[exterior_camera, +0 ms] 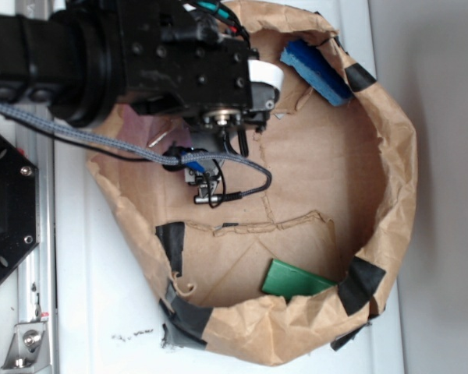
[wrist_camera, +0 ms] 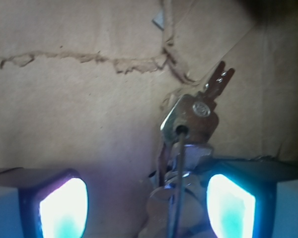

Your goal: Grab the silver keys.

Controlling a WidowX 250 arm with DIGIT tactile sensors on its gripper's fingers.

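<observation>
I need to lift the silver keys out together, so next I need to grab them with my gripper by their linked lower part (wrist_camera: 175, 203).
The silver keys (wrist_camera: 189, 120) lie on the brown paper floor in the wrist view, one key pointing up and right from linked rings. The rest of the bunch runs down between my fingers. My gripper (wrist_camera: 148, 208) is open and set around the lower part of the bunch. The keys sit close to the right fingertip (wrist_camera: 231, 206), with a wide gap to the left fingertip (wrist_camera: 63, 210). In the exterior view the black arm (exterior_camera: 140, 54) and the gripper cover the keys.
A crumpled brown paper wall (exterior_camera: 398, 156) patched with black tape (exterior_camera: 360, 282) rings the work area. A blue block (exterior_camera: 316, 70) leans at the top right and a green block (exterior_camera: 296, 280) lies at the bottom. A braided cable (exterior_camera: 242, 187) loops below the arm.
</observation>
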